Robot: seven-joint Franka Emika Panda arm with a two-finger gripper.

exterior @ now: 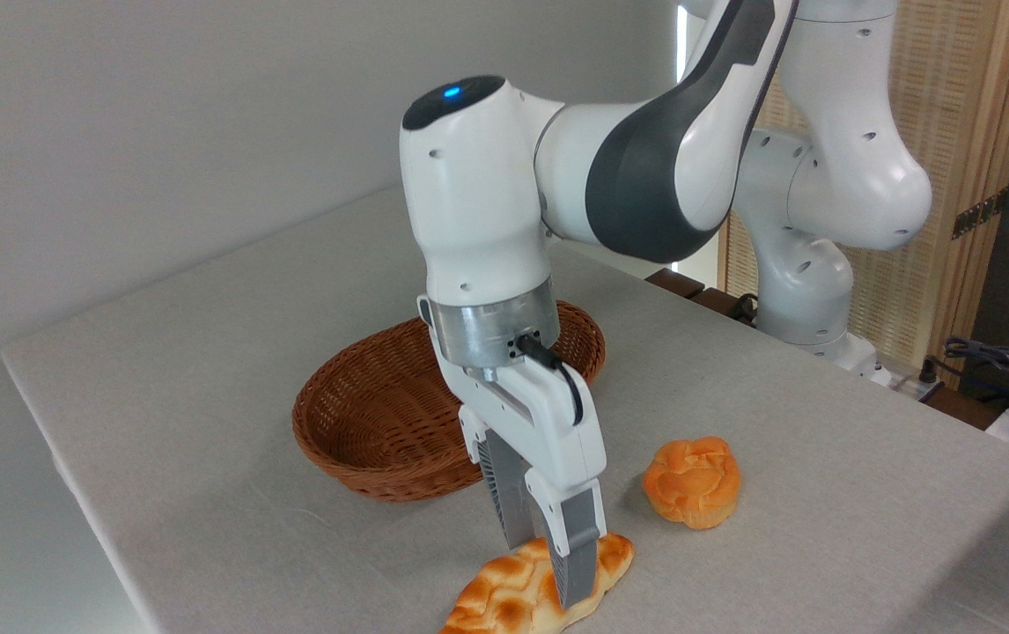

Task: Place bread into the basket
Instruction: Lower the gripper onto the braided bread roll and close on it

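The bread needs to go into the basket (342, 458). My gripper should next grab the bread across its plump braided body (519, 588).
The bread (497, 595), a long braided loaf in cream and golden orange, lies at the bottom edge of the picture. My gripper (548, 573) has come down over its right half and stands open. One finger sits behind the loaf and the other finger in front of it, so the loaf lies between them. The brown wicker basket (342, 458) stands behind and to the left, with nothing visible inside it; the arm hides its right part.
A round orange bun (692, 482) sits on the grey cloth to the right of the gripper. The robot's white base (808, 291) stands at the table's back right. The table's front edge is out of view.
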